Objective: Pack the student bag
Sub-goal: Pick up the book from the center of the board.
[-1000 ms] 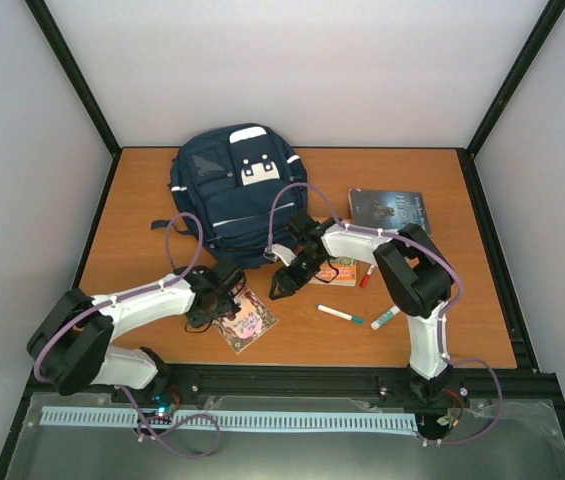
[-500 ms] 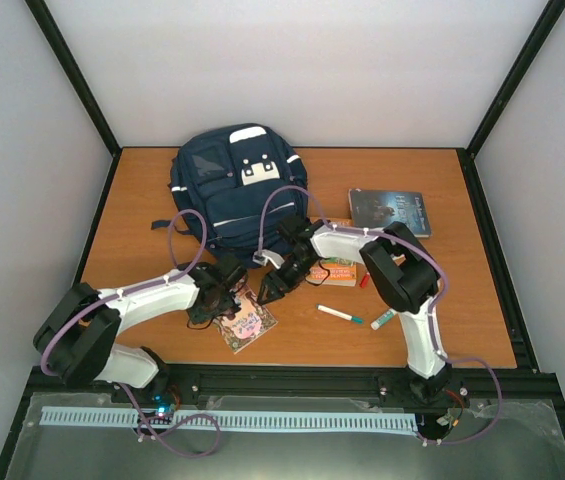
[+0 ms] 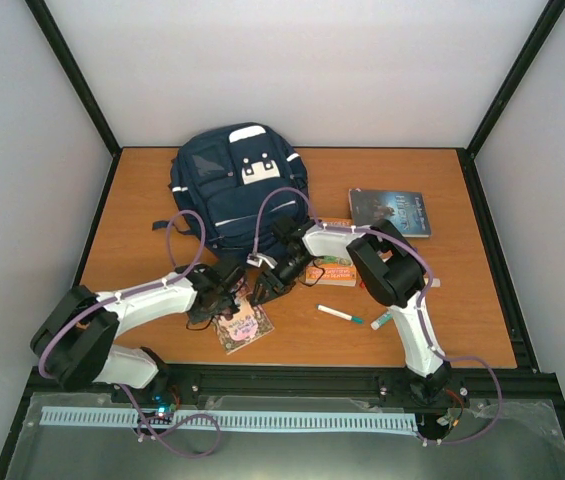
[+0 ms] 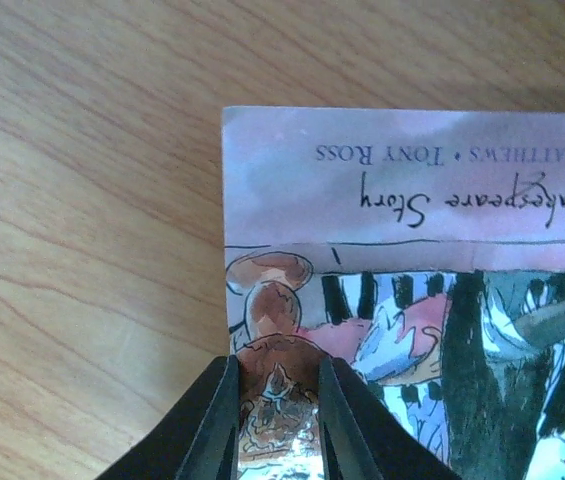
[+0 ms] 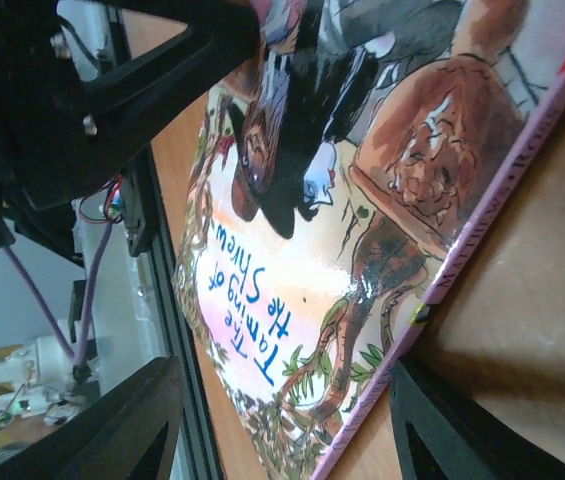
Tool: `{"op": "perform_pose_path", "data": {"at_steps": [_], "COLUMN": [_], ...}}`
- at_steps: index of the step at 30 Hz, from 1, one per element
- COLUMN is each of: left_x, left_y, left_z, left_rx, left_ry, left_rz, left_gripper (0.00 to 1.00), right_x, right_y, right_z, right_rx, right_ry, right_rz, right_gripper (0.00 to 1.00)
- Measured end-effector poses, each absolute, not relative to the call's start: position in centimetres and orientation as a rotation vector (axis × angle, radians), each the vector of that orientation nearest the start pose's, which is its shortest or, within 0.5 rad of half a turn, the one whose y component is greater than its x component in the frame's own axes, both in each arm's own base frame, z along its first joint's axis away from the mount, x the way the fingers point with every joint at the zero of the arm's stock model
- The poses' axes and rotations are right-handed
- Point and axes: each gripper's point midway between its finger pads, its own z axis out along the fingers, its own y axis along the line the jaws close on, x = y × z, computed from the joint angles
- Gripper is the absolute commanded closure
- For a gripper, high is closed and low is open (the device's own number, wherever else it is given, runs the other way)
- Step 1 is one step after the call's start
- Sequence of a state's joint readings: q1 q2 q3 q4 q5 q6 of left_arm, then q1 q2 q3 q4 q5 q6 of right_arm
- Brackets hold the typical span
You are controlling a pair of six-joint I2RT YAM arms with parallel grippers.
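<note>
The pink picture book [image 3: 246,326] should be grabbed by its spine edge with my right gripper next, so the rest stays free to hand to my left gripper.
The student bag [image 3: 234,195], navy blue with white stripes, lies at the back of the table. In front of it a pink picture book [image 3: 246,326] lies on the wood. My left gripper [image 3: 222,300] points down on the book's [image 4: 442,250] corner. Its jaws [image 4: 277,365] stand a narrow gap apart, with only the printed cover showing between them. My right gripper [image 3: 265,287] is at the book's far right edge. It stands open [image 5: 287,400], its fingers either side of the book's [image 5: 292,250] spine corner. Neither gripper touches the bag.
An orange book [image 3: 334,270] lies under the right forearm, and a dark book [image 3: 390,211] at the back right. A green-capped marker [image 3: 340,314] and a second marker [image 3: 384,319] lie to the book's right. The table's front rail [image 3: 292,378] is close in front of the book.
My right gripper has moved left and toward the front, from beside the orange book to the picture book's edge. The left jaws have narrowed over the cover.
</note>
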State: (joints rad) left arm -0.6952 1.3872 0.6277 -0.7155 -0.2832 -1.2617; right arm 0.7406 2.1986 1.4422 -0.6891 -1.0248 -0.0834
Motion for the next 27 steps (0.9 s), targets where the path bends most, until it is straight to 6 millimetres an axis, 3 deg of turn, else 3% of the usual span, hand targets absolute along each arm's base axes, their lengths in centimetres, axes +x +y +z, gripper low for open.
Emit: {"op": "perform_pose_path", "data": {"at_steps": [9,18,27], "left_x": [20.2,20.6,20.7], "left_y": [-9.4,-8.7,-8.6], "left_z": [1.0,1.0,1.0], "left_rx": [-0.845,-0.902,-0.924], "left_ry": [2.645,2.546,2.522], "left_rz": [0.086,0.033,0.02], "left_gripper": [0.78,0.78,0.78], "right_x": [20.4,21.1,21.9], "right_y": [39.3,40.2,41.4], "right_z": [4.3,4.4,8.7], "right_rx": [-1.161,-1.004,-1.012], "right_ry": [2.687,2.761,2.605], "right_rz": [1.717,1.689,1.727], "right_gripper": [0.41,0.53,0.59]}}
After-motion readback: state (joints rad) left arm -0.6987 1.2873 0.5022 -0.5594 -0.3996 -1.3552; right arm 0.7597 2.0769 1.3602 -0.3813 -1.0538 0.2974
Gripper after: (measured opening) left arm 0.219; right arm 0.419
